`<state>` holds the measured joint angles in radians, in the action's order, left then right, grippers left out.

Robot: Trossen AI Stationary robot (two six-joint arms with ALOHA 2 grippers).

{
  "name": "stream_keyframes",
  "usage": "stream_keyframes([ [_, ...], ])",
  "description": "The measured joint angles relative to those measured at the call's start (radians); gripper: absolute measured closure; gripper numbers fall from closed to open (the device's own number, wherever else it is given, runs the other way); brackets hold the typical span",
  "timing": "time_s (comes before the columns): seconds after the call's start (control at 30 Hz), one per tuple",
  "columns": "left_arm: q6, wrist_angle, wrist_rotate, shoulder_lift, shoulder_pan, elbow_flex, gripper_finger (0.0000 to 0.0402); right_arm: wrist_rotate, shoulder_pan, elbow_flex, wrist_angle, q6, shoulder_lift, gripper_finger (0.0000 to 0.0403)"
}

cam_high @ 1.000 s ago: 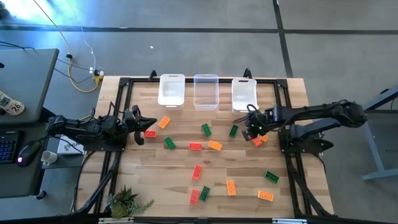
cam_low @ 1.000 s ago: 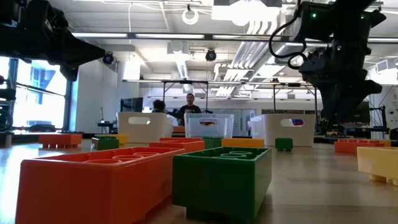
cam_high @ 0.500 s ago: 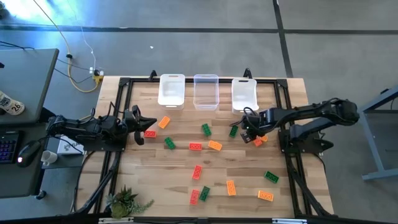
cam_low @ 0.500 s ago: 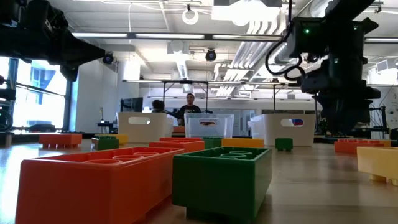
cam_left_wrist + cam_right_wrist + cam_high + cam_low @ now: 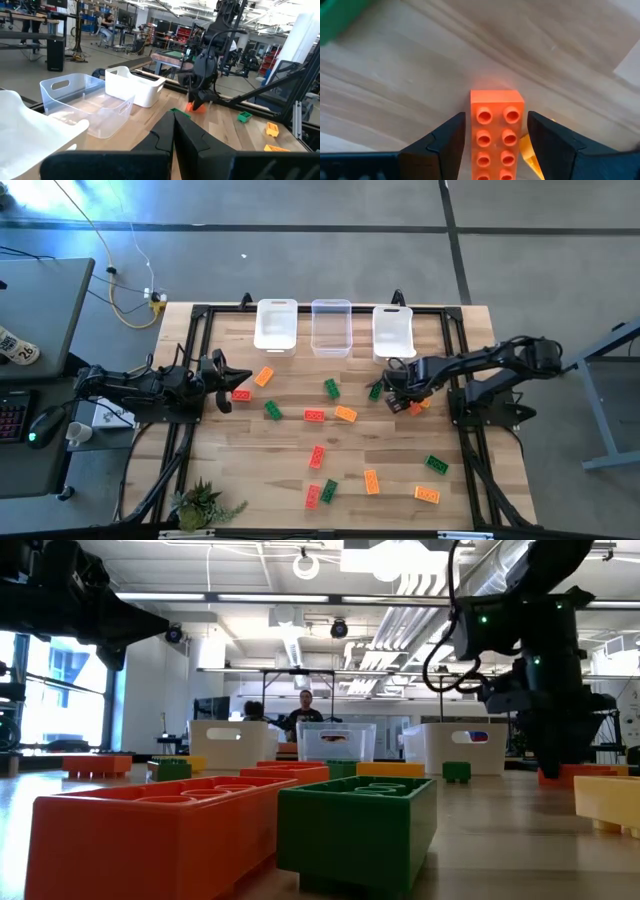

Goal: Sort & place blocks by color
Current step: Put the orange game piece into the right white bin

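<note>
My right gripper's fingers reach down beside both long sides of the studded red-orange block (image 5: 412, 409) (image 5: 496, 135). They would hold it if I closed now.
My right gripper (image 5: 398, 394) (image 5: 496, 116) is open and low over the table's right part. Its fingers stand on either side of a red-orange studded block (image 5: 496, 135) (image 5: 412, 409) that lies flat on the wood, with a narrow gap on each side. An orange block (image 5: 530, 150) lies against that block. A green block (image 5: 376, 390) sits just left of the gripper. My left gripper (image 5: 228, 383) (image 5: 173, 117) is shut and waits at the table's left side next to a red block (image 5: 241, 395). Other green, orange and red blocks lie scattered over the middle and near part.
Two white bins (image 5: 276, 325) (image 5: 331, 327) (image 5: 393, 332) with a clear one between them stand in a row at the far edge. A small plant (image 5: 205, 502) sits at the near left corner. Black frame rails (image 5: 470, 440) run along the table's sides. People show in the room beyond.
My right gripper has moved slightly toward the table's left and come down, so that its open fingers now stand around the red-orange block. No block has moved.
</note>
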<state>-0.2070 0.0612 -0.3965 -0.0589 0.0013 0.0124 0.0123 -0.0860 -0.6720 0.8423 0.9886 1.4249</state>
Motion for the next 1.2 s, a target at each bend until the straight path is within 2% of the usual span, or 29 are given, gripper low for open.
stream_keyframes([
  [0.2,0.000,0.000,0.000,0.000,0.000,0.000,0.0401,-0.004,0.000,-0.003,-0.008,0.006,0.047,0.0216],
  [0.43,0.000,-0.001,0.027,0.000,0.000,0.000,0.0401,-0.001,0.000,-0.004,-0.018,-0.003,0.050,0.0288],
  [0.6,0.000,-0.005,0.068,0.000,0.000,0.000,0.0401,0.006,0.002,-0.016,-0.006,-0.010,0.040,0.0288],
  [0.77,-0.003,-0.005,0.083,0.000,0.000,0.000,0.0401,0.020,0.003,-0.101,-0.001,-0.031,-0.007,0.0288],
  [0.97,-0.003,-0.006,0.084,0.000,0.000,0.000,0.0401,0.115,0.001,-0.251,0.047,-0.098,-0.044,0.0288],
  [1.2,-0.026,-0.006,0.081,0.000,0.000,0.000,0.0401,0.336,-0.014,-0.449,0.129,-0.211,-0.046,0.0287],
])
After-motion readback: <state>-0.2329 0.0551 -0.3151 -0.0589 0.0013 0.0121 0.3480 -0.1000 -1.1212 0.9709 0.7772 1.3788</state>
